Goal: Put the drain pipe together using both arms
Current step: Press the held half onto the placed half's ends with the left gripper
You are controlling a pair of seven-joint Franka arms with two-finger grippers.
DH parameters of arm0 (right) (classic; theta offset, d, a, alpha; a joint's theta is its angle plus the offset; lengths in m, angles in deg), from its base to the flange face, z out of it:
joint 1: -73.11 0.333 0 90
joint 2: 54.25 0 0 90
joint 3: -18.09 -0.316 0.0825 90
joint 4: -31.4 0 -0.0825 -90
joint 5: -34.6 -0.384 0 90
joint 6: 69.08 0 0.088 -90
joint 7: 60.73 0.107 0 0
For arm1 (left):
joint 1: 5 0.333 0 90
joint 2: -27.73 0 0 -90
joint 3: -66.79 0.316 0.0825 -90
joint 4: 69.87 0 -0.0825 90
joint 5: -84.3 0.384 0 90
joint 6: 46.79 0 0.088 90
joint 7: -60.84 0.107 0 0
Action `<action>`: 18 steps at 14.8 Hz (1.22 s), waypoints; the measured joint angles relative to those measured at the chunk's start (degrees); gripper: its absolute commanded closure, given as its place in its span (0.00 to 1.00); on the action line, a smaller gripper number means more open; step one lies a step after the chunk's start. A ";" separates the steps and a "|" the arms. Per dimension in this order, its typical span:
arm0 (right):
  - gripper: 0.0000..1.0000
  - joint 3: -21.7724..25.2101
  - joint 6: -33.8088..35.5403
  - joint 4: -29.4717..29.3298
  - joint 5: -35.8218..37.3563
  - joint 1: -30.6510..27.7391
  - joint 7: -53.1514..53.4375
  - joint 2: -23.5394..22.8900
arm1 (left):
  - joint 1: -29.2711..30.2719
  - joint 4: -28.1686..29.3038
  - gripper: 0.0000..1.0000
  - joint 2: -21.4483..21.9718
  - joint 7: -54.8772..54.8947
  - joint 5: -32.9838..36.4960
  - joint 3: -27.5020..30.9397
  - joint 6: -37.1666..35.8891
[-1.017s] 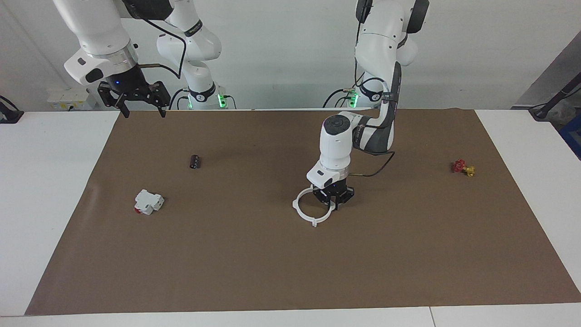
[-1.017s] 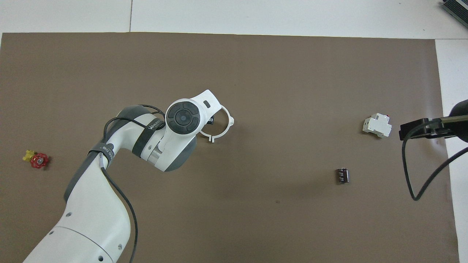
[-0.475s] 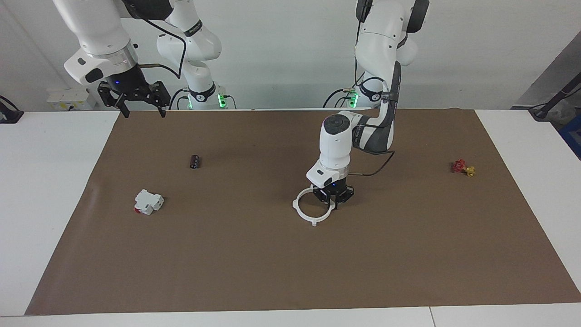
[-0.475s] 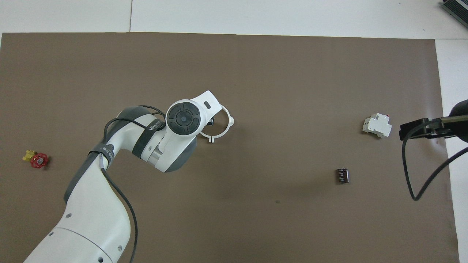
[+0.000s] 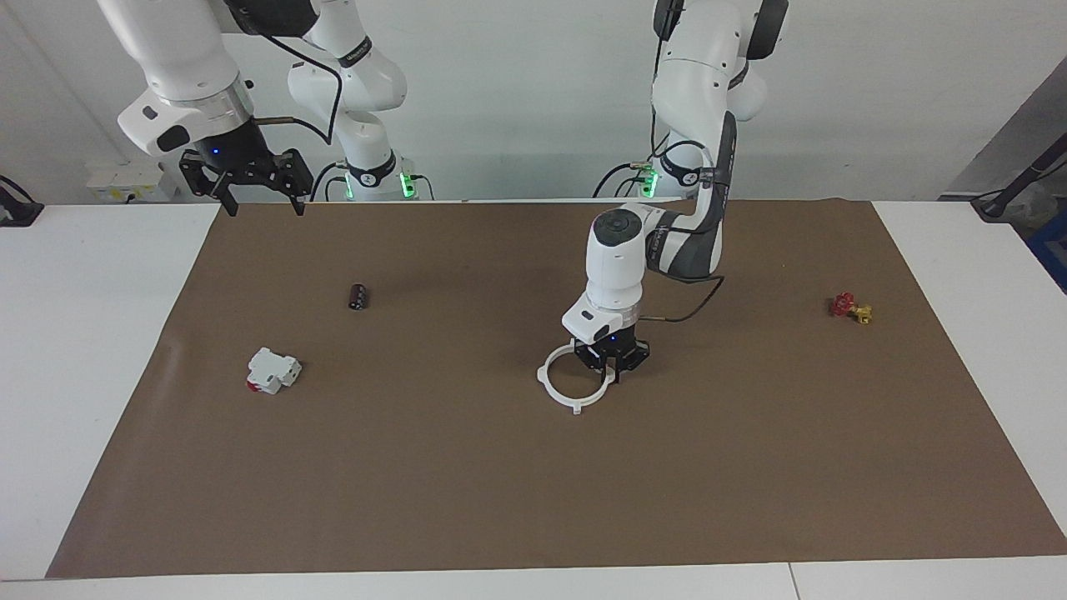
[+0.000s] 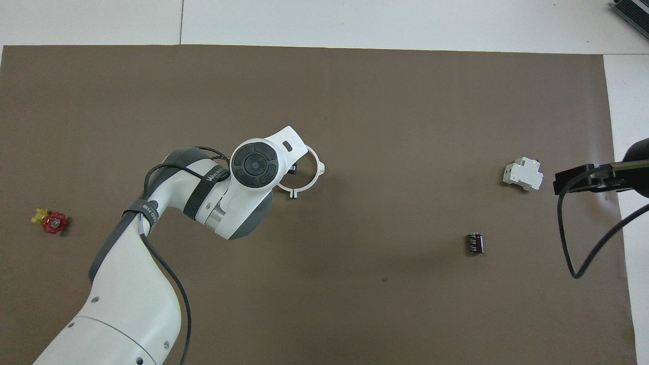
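Note:
My left gripper should release its arc: it's on the mat, its end meeting the other arc.
The drain pipe [image 5: 577, 406] is a thin white four-tabbed ring near the middle of the brown mat. It also shows in the overhead view [image 6: 319, 171], partly covered by the wrist. My left gripper [image 5: 611, 367] points straight down and is shut on the part of the ring toward the left arm's end of the table. In the overhead view my left gripper [image 6: 291, 170] is mostly hidden under its wrist. My right gripper [image 5: 260, 196] is open and empty. It waits high over the mat's side edge, at the right arm's end.
A white blocky part with a red end [image 5: 272, 370] [image 6: 523, 174] and a small dark cylinder [image 5: 358, 296] [image 6: 475, 243] lie toward the right arm's end. A red-and-yellow valve [image 5: 850, 307] [image 6: 50, 221] lies toward the left arm's end.
My left wrist has not moved, and the ring is still in the same place. The right arm has not moved.

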 measured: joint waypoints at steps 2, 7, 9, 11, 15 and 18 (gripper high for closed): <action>0.00 0.00 0.00 0.00 0.00 0.00 0.00 0.00 | -0.01 0.01 1.00 0.00 0.00 0.00 0.01 0.02; 0.00 0.00 0.00 0.00 0.00 0.00 0.00 0.00 | -0.02 0.08 0.47 0.02 0.00 0.00 0.03 0.22; 0.00 0.00 0.00 0.00 0.00 0.00 0.00 0.00 | -0.10 0.59 0.00 -0.02 0.01 0.00 -0.08 0.79; 0.00 0.00 0.00 0.00 0.00 -0.01 0.00 0.00 | -0.37 1.47 0.00 -0.06 0.00 0.00 -0.14 1.95; 0.00 0.11 0.00 0.00 0.00 -0.19 0.00 0.00 | -0.39 1.69 0.00 -0.07 -0.09 0.00 -0.22 1.99; 0.00 0.12 0.00 0.00 0.00 -0.26 0.00 0.00 | -0.39 1.69 0.00 -0.07 -0.33 0.00 -0.28 2.00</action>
